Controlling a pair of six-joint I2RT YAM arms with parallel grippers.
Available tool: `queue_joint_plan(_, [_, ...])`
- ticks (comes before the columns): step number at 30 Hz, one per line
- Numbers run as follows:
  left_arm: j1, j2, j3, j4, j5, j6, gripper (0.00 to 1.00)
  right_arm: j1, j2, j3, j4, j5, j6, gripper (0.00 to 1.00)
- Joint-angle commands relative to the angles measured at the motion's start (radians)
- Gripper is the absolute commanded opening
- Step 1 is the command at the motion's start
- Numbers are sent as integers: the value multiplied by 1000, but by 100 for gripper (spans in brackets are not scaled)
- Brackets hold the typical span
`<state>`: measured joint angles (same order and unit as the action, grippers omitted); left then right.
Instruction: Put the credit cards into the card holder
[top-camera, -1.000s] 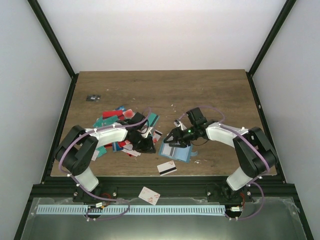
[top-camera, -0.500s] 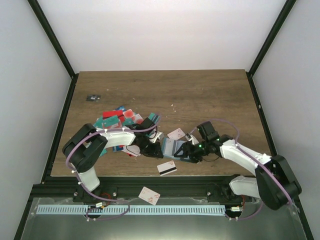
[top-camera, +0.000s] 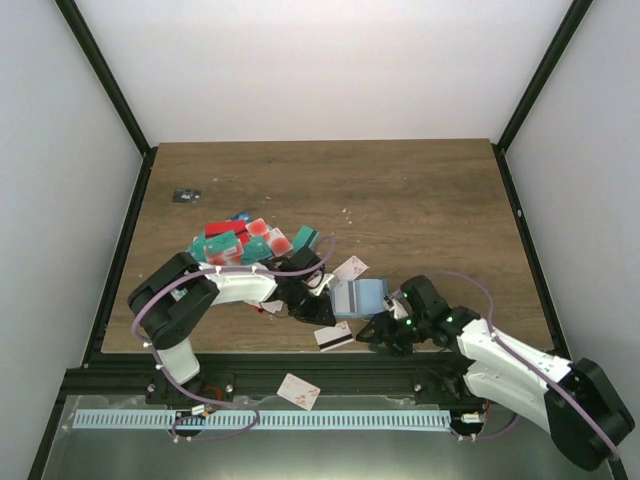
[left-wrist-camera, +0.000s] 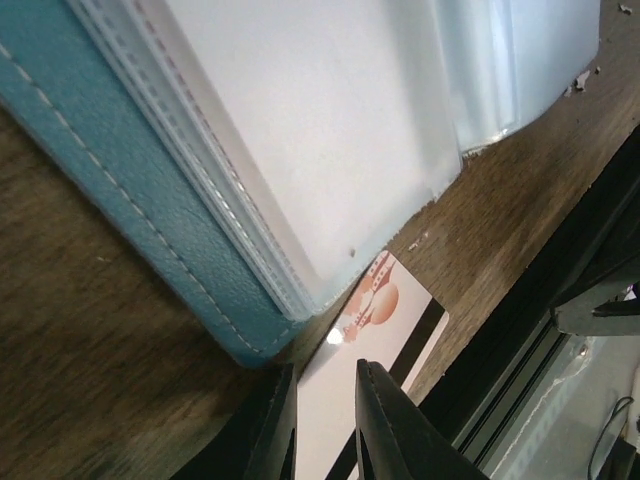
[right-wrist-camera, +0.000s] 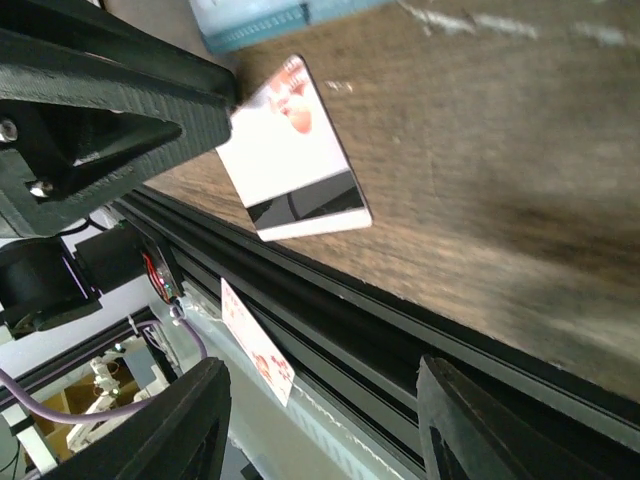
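Next, my right gripper grabs the white card by its black-striped edge (top-camera: 337, 342) (right-wrist-camera: 308, 204), and the opposite edge stays free to slide into a sleeve.
The teal-blue card holder (top-camera: 358, 297) lies open on the table, its clear inner sleeves up; it fills the left wrist view (left-wrist-camera: 150, 220). A white credit card (top-camera: 334, 336) with red blotches and a black stripe lies flat just near of it, by the table's front edge (left-wrist-camera: 375, 320) (right-wrist-camera: 295, 150). My left gripper (top-camera: 318, 314) (left-wrist-camera: 325, 425) hovers at that card's corner with its jaws a narrow gap apart and nothing between them. My right gripper (top-camera: 380, 337) (right-wrist-camera: 320, 430) is about half open and empty, right of the card. The pile of red, teal and white cards (top-camera: 240, 245) lies left.
Another white card (top-camera: 352, 268) lies just beyond the holder. One card (top-camera: 298, 391) (right-wrist-camera: 255, 345) has dropped off the table onto the metal tray below the black front rail (right-wrist-camera: 400, 320). A small dark object (top-camera: 185, 195) sits at the far left.
My right gripper left the holder and swung down to the table's near edge. My left gripper moved from the pile rightward to the white striped card. The holder shifted slightly.
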<state>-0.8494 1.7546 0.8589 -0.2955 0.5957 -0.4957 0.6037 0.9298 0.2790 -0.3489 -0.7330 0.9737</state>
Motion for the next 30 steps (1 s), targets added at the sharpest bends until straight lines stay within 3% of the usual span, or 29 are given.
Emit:
queue_joint_plan(1, [-36, 6, -60, -10, -64, -31, 19, 64, -97, -61, 65, 67, 168, 53])
queue_joint_plan(7, [-85, -22, -111, 35, -73, -82, 19, 191, -181, -137, 148, 164, 347, 53])
queue_joint_plan(14, [-100, -31, -138, 65, -94, -128, 18, 340, -158, -168, 253, 329, 506, 52])
queue_joint_plan(30, [-106, -62, -188, 92, -90, -159, 17, 543, 197, -141, 595, 536, 737, 50])
